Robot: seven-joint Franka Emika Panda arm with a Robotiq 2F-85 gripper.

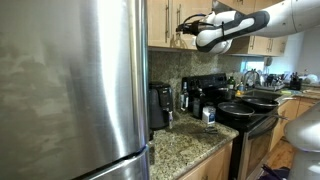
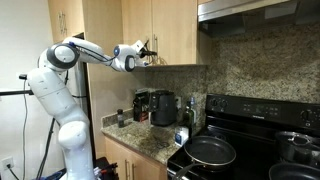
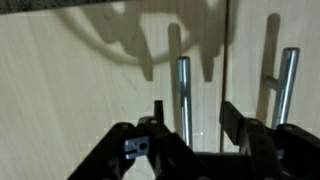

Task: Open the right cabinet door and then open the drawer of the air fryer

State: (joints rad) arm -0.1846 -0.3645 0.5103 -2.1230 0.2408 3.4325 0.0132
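I need to grip the right cabinet door by its silver bar handle (image 1: 179, 17) (image 3: 287, 84) next with my gripper, to pull the door open.
The light-wood upper cabinet fills the wrist view, with two slim silver bar handles either side of a vertical seam. The right cabinet door (image 3: 270, 95) lies right of the seam, its handle (image 3: 285, 85) along its left edge, and it is closed. My gripper (image 3: 195, 125) is open; its fingers straddle the twin door's handle (image 3: 183, 90), left of the seam. In both exterior views the gripper (image 1: 186, 29) (image 2: 148, 50) is raised at the cabinet fronts. The black boxy air fryer (image 1: 158, 105) stands on the counter beside the fridge, its drawer pushed in.
A large steel fridge (image 1: 75, 85) fills one side. A black stove with pans (image 2: 210, 150) stands beside the granite counter (image 1: 185, 145). Other black appliances (image 1: 197, 98) and a small cup (image 1: 209, 116) sit on the counter. A range hood (image 2: 260, 12) hangs above the stove.
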